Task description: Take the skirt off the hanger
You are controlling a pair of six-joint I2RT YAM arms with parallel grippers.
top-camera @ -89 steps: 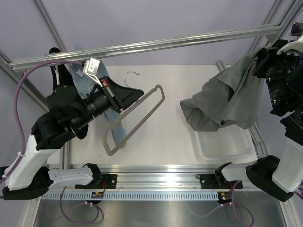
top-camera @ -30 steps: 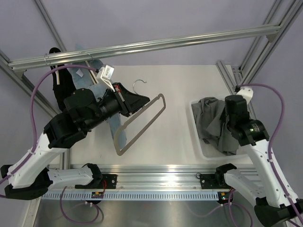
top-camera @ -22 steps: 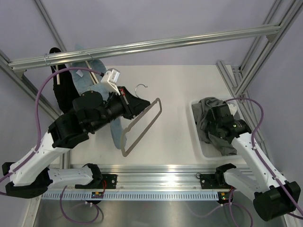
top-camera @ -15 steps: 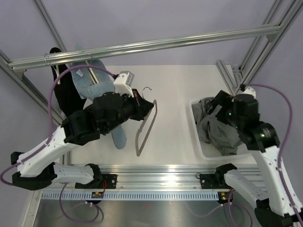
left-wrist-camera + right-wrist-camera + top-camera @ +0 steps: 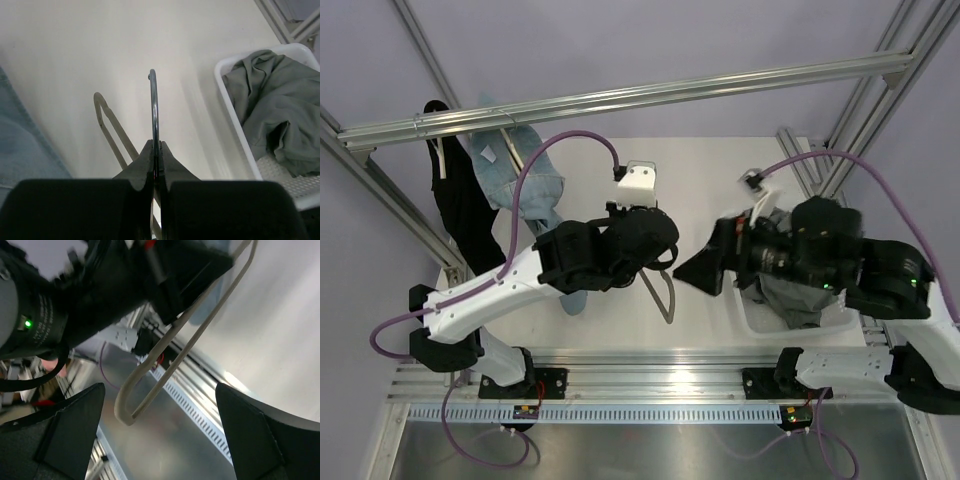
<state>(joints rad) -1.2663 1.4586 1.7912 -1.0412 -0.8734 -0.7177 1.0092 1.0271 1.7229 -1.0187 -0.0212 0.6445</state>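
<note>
The right gripper grabs the hanger by its bent end [image 5: 668, 311] [image 5: 128, 404] next. That leaves the wire hook free to hang on the rack bar.
The dark grey skirt [image 5: 786, 302] lies crumpled in the white bin [image 5: 752, 322] at the right, off the hanger; it also shows in the left wrist view as the skirt [image 5: 272, 107]. The grey-taupe hanger [image 5: 666, 296] hangs edge-on over the table's middle. My left gripper [image 5: 156, 146] is shut on its metal wire hook [image 5: 154, 100]. My right gripper [image 5: 696, 272] stands wide open just right of the hanger and points at it; its fingers touch nothing. In the right wrist view the hanger [image 5: 172, 352] hangs between the spread fingertips [image 5: 75, 430].
Light blue jeans [image 5: 523, 182] and a black garment [image 5: 463, 210] hang from the rack bar [image 5: 620, 98] at the back left. The jeans' leg [image 5: 22, 150] shows left of the hanger. The frame's uprights [image 5: 845, 125] rise at the right.
My right gripper let go of the skirt in the bin, opened wide and swung left toward the hanger. My left arm carried the hanger rightward and turned it edge-on.
</note>
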